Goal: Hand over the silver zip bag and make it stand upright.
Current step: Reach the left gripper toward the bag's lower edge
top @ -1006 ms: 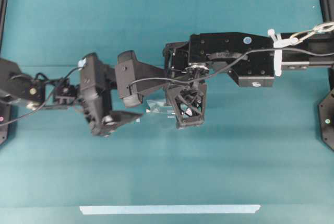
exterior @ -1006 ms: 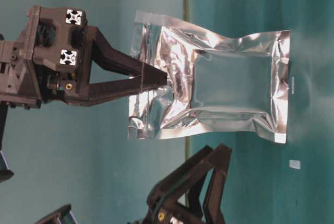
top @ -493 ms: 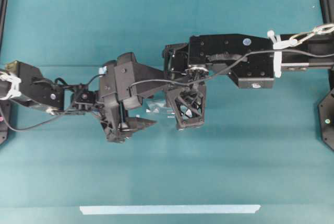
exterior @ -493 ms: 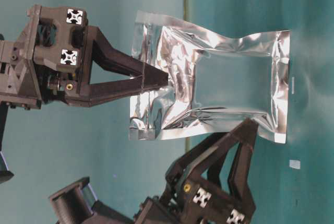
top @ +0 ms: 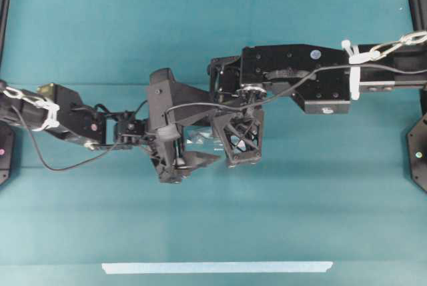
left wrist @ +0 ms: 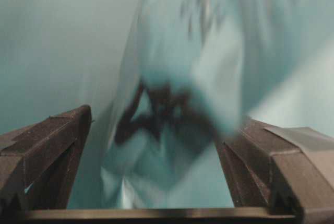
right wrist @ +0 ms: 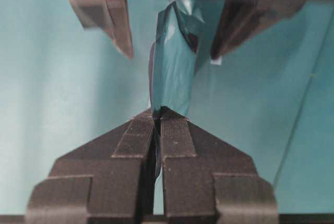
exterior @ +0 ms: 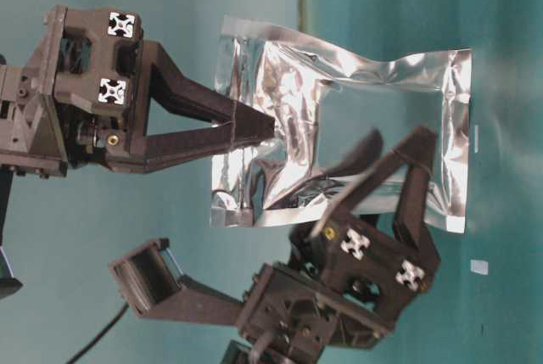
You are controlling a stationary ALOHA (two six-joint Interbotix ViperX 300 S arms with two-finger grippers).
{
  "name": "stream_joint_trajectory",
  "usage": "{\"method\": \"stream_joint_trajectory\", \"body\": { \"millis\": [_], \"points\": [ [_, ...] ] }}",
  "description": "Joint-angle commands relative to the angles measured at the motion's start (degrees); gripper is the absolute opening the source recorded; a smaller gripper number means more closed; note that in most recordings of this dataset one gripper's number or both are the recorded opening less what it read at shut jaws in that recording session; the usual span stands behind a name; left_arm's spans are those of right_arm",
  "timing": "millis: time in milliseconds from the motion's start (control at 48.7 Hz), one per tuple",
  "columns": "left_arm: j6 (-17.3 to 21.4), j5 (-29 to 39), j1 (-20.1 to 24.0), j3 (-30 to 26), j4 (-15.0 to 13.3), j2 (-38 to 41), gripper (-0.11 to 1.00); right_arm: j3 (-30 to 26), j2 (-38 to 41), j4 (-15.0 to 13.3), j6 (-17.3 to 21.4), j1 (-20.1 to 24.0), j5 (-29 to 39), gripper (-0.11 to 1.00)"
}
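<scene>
The silver zip bag should be grabbed next by its end (left wrist: 156,130) with my left gripper, so that I can take the bag over and stand it upright.
The silver zip bag (exterior: 373,101) hangs on edge above the teal table, pinched at its top seam by my right gripper (exterior: 270,131), which is shut on it. In the right wrist view the bag (right wrist: 172,67) rises out of the closed right gripper (right wrist: 158,113). My left gripper (exterior: 392,154) is open, one finger on each side of the bag's lower half, and I cannot tell whether they touch it. The left wrist view shows the blurred bag (left wrist: 177,104) between the spread fingers (left wrist: 52,151). From overhead only a sliver of the bag (top: 200,138) shows between the arms.
A long pale tape strip (top: 217,267) lies near the front edge of the table (top: 213,33). A tiny white scrap (exterior: 479,267) lies on the table near the bag's lower end. Both arms meet at mid-table.
My left arm has swung right, bringing its open fingers around the bag's lower part. The right gripper and the bag have stayed where they were.
</scene>
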Motion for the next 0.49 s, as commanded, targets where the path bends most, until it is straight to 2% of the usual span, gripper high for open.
{"method": "stream_joint_trajectory", "body": {
  "millis": [0,82,123,205,267,308,472],
  "points": [
    [-0.4,-0.6,-0.2,-1.1,0.0,-0.2,0.94,-0.6,-0.5,0.0,0.4,0.3,-0.2,0.01],
    [-0.9,-0.8,-0.1,-1.2,0.0,-0.1,0.88,-0.6,-0.5,-0.1,1.1,0.4,-0.4,0.01],
    [-1.1,-0.9,-0.2,-1.2,0.1,-0.2,0.82,-0.6,-0.5,0.0,1.5,0.3,-0.4,0.01],
    [-0.9,-0.7,-0.2,-1.2,0.1,0.1,0.62,-0.5,-0.5,-0.1,1.9,0.4,-0.4,0.01],
    [-0.2,-0.4,-0.2,-1.0,0.0,0.2,0.42,-0.5,-0.5,0.0,2.0,0.4,-0.4,0.01],
    [0.3,0.0,-0.2,-0.8,0.1,0.3,0.34,-0.4,-0.5,-0.1,2.0,0.4,-0.4,0.01],
    [1.0,0.3,-0.3,-0.8,0.0,0.3,0.33,-0.4,-0.5,-0.1,2.1,0.6,-0.4,0.01]
  ]
}}
